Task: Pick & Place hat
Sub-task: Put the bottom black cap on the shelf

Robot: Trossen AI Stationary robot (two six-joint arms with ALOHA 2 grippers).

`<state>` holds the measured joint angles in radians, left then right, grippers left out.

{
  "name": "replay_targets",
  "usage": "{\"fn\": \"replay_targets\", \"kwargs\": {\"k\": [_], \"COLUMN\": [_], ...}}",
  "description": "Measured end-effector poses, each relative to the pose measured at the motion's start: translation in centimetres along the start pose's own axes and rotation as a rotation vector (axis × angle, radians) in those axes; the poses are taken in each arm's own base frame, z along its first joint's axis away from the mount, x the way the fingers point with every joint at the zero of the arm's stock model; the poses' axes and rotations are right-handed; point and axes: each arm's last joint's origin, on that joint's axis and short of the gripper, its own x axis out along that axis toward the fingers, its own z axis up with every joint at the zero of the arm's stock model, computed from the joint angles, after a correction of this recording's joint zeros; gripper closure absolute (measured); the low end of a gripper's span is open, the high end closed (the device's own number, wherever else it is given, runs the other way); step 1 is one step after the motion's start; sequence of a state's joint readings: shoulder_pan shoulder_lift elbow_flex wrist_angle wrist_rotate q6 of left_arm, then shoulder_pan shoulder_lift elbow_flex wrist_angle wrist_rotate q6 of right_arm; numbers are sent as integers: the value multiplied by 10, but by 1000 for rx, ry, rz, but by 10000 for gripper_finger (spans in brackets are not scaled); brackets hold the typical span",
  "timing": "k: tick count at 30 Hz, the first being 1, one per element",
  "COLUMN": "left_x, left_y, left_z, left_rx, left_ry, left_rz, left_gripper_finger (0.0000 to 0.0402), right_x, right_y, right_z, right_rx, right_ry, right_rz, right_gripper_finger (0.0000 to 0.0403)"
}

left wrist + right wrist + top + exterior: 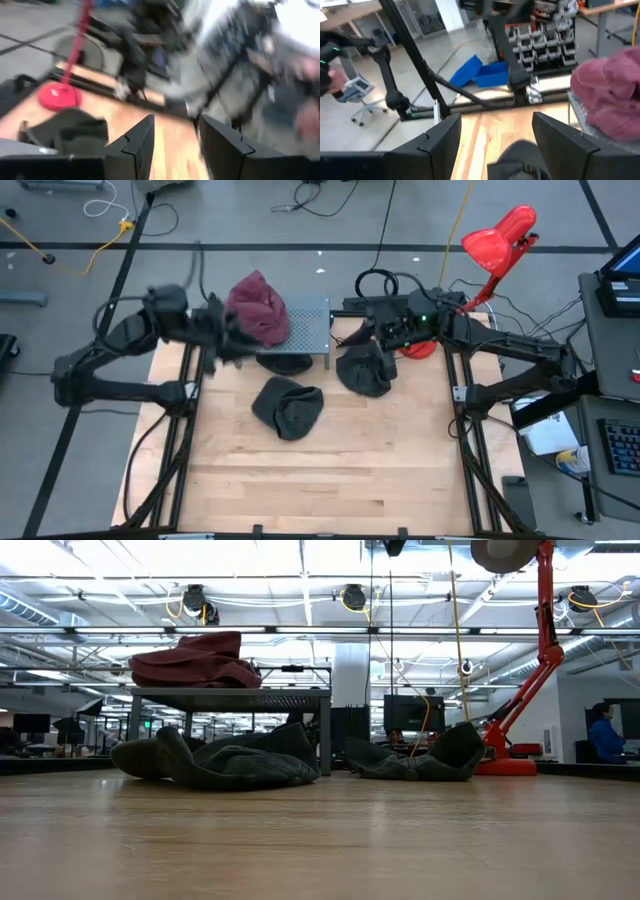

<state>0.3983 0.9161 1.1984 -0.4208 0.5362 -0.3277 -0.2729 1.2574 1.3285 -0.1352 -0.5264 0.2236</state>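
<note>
The dark grey hat is to be picked and placed. My left gripper should next pick up that hat by its rim (272, 418).
A dark red hat (258, 308) (195, 660) (612, 95) lies on top of a small grey perforated stand (310, 328). One dark grey hat (288, 407) (220, 760) lies on the wooden table in front of the stand. A second dark hat (365, 370) (420, 760) (70, 131) (520, 160) lies to the stand's right. A third dark hat (285, 363) shows under the stand. My left gripper (232, 340) (175, 125) is open beside the stand's left end, near the red hat. My right gripper (368, 335) (495, 125) is open above the second dark hat.
A red desk lamp (495, 245) stands at the table's far right corner, with its base (59, 95) by the right arm. Cables run along the far edge. Bare wood (320, 480) fills the table's near half.
</note>
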Motion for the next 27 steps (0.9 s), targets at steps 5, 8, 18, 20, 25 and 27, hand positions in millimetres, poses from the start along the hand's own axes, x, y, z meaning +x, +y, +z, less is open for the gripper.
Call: {"fn": "replay_targets", "kwargs": {"k": [5, 8, 18, 20, 25, 27], "left_x": [18, 30, 68, 79, 107, 117], "left_y": [-25, -37, -54, -52, -43, -40], "left_z": [-29, -47, -108, -121, -162, -182], "left_rx": [170, 266, 634, 632, 604, 628], "left_ry": [208, 343, 772, 854, 1044, 1125], "left_rz": [-37, -33, 260, 276, 332, 339], "left_gripper_finger": [240, 240, 240, 240, 240, 240], "right_x": [7, 11, 17, 17, 17, 17], "right_y": [14, 22, 35, 36, 39, 39], "right_z": [-7, -11, -26, -29, -34, -35], "right_rx": [8, 8, 17, 25, 29, 29], "right_ry": [34, 56, 148, 183, 221, 230], "right_rz": [-33, -58, -147, -148, -166, -170], "right_gripper_finger": [165, 165, 165, 165, 165, 165]}}
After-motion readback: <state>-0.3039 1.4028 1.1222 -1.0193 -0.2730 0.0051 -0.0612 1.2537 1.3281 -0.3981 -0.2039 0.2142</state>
